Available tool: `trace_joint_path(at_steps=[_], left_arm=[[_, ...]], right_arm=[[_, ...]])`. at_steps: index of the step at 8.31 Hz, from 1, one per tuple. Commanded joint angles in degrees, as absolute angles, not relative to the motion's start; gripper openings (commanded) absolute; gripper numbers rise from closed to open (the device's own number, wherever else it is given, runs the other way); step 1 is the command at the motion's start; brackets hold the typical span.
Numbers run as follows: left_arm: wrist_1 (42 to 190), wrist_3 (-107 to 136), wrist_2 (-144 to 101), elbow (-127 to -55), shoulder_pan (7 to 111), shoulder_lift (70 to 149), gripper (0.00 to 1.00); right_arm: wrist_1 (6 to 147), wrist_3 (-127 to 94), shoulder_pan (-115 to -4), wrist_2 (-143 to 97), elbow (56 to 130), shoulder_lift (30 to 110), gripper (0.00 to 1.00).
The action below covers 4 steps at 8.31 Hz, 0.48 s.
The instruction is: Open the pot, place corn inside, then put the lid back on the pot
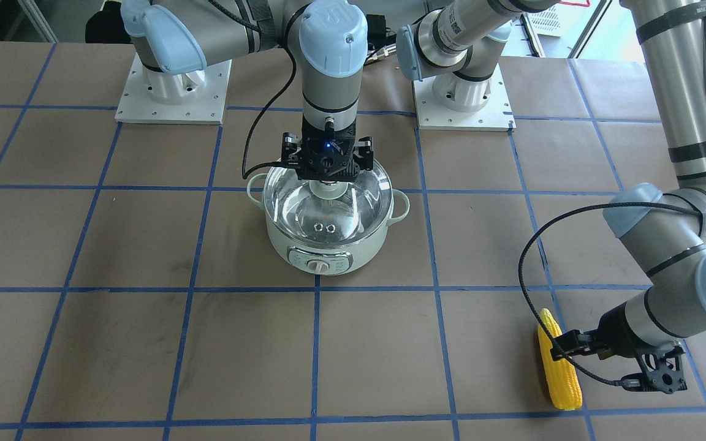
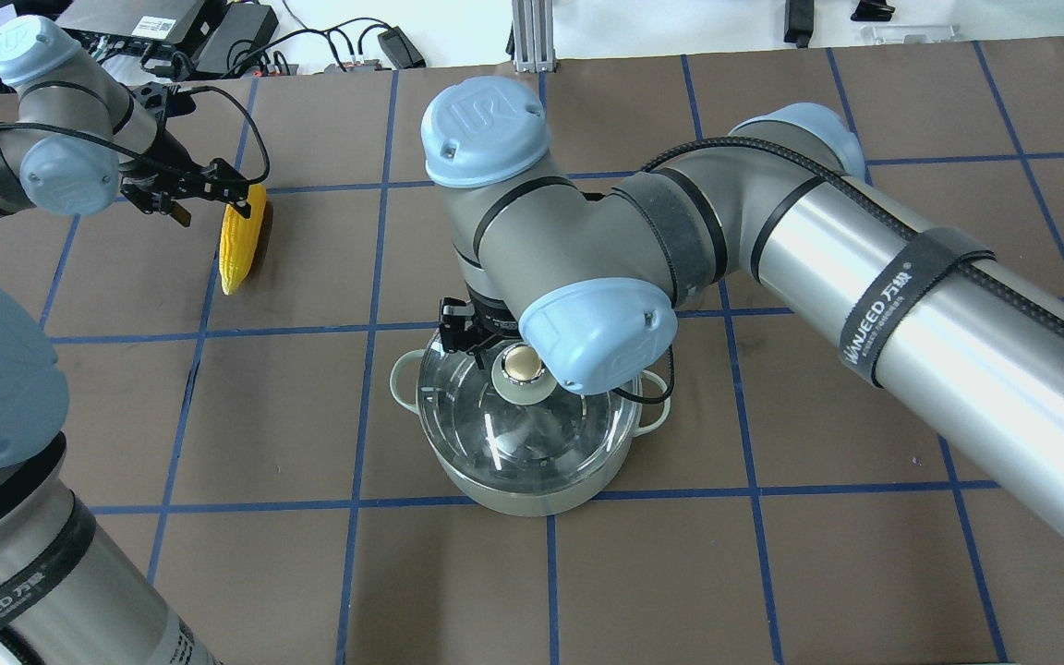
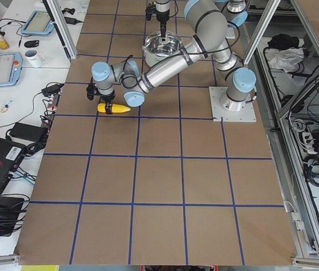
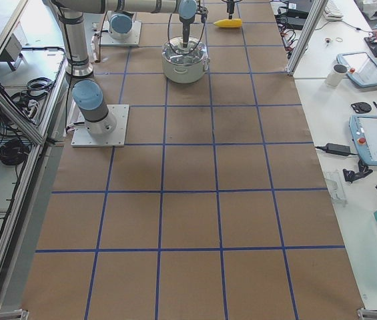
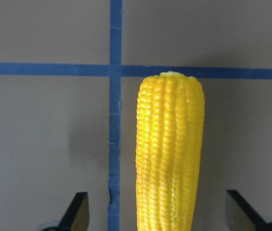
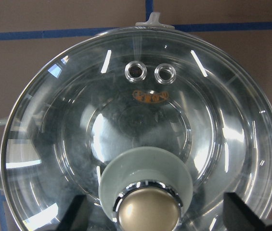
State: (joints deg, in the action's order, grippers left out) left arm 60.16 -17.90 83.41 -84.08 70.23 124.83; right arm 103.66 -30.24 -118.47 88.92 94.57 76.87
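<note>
My right gripper's open fingers are narrower than the glass lid, so my right gripper should next grab the lid by its gold-topped knob [image 6: 148,209] to open the pot.
The pale mint-green pot [image 1: 322,248] stands mid-table with the clear glass lid [image 1: 304,211] on it. My right gripper [image 6: 157,219] hangs straight over the lid, open, with one fingertip on each side of the gold-topped knob [image 6: 148,209] and not closed on it. It also shows in the front view [image 1: 327,180]. The yellow corn [image 1: 558,373] lies flat on the table, far to my left. My left gripper [image 5: 160,216] is open and raised, with its fingertips [image 5: 78,211] still above the corn [image 5: 170,154]. It shows in the overhead view too [image 2: 232,194].
Two arm base plates [image 1: 172,92] [image 1: 463,98] sit behind the pot. In the overhead view my right arm's wrist [image 2: 587,332] partly covers the pot. Brown paper with blue tape lines [image 1: 316,355] covers the table. A side desk with tablets [image 4: 375,70] lies beyond the corn.
</note>
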Motion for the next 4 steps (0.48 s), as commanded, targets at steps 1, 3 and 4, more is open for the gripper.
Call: trace_joint_path(at_steps=[1,3,4], left_arm=[[56.87,-16.88,82.09,-84.02,71.8,126.56,1.0],[54.68,-17.75,82.26,-83.93,71.81,128.4,1.0],[54.67,-17.84,82.35,-83.94,71.81,128.5,1.0]], right_arm=[[103.89,-30.23,-118.48,88.86,94.57,76.38,0.89],[103.89,-30.23,-118.48,88.77,94.57,76.38,0.81],[103.97,-30.23,-118.48,88.77,94.57,76.38,0.69]])
